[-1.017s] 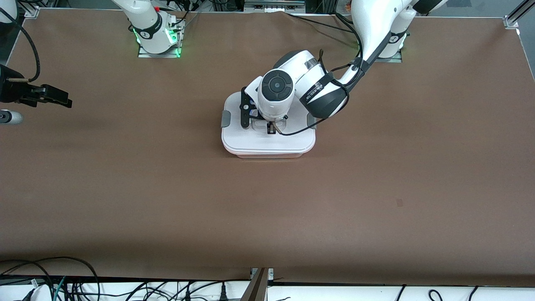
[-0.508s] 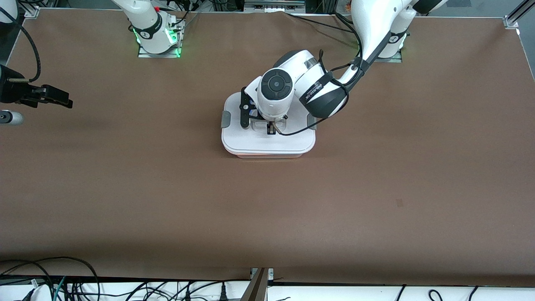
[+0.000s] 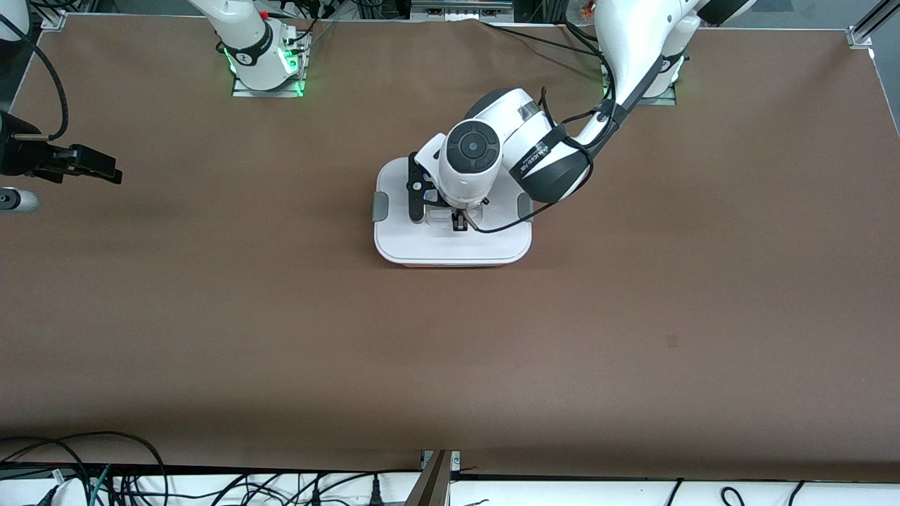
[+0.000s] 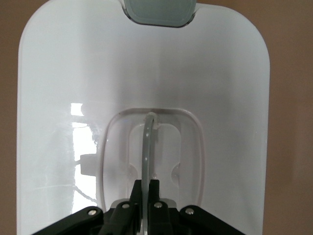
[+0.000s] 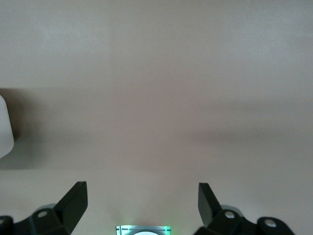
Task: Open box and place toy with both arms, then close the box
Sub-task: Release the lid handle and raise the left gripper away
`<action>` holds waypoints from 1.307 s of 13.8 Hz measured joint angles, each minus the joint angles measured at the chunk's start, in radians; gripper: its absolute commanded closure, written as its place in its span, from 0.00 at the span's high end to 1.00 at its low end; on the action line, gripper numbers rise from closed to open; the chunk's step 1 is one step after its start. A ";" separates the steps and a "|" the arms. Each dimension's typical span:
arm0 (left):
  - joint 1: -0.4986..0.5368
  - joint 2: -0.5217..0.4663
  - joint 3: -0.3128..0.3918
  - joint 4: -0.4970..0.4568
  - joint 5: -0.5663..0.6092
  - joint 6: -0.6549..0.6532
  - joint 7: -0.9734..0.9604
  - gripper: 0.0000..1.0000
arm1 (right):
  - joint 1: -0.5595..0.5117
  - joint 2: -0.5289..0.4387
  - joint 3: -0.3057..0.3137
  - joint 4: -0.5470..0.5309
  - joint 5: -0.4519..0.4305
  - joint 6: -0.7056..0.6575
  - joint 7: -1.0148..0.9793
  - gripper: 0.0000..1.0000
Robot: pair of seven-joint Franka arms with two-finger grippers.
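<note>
My left gripper should open now and release the handle, because the lid is flat on the tub and the clear handle (image 4: 148, 142) is in the lid's hollow (image 4: 173, 147) in the left wrist view.
The box's white lid (image 3: 450, 246) lies flat on the pink tub, of which only a thin strip (image 3: 450, 266) shows at the edge nearest the front camera. Grey clips (image 3: 380, 207) sit at both short ends. My left gripper (image 3: 459, 221) is over the lid's middle, shut on the clear recessed handle (image 4: 148, 142); in the left wrist view the gripper (image 4: 148, 183) pinches the handle over the lid (image 4: 63, 98). My right gripper (image 3: 105, 171) waits open and empty over bare table at the right arm's end; it also shows in the right wrist view (image 5: 142, 193). The toy is hidden.
A small grey-white cylinder (image 3: 14, 200), part of the right arm, shows by the right gripper. Cables (image 3: 105, 478) run along the edge nearest the front camera. The arm bases (image 3: 264, 60) stand at the farthest edge.
The left gripper has come down with the lid; the lid now sits lower on the tub and less pink shows under it. The right arm has stayed still.
</note>
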 measured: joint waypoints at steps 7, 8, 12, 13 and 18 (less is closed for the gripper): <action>0.014 -0.021 0.001 0.005 0.006 -0.034 -0.076 1.00 | 0.000 0.002 0.000 0.001 0.000 0.002 0.000 1.00; 0.013 -0.039 -0.001 0.009 0.006 -0.065 -0.143 1.00 | 0.000 0.003 0.000 0.001 0.000 0.002 0.000 1.00; 0.019 -0.157 0.002 0.020 0.010 -0.210 -0.560 1.00 | 0.000 0.003 0.000 0.003 0.005 0.006 0.000 1.00; 0.034 -0.184 0.006 0.020 0.015 -0.244 -0.628 1.00 | 0.000 0.003 0.000 0.003 0.008 0.008 0.000 1.00; 0.175 -0.240 0.027 0.057 0.094 -0.389 -0.693 1.00 | 0.000 0.004 0.000 0.005 0.009 0.015 0.000 1.00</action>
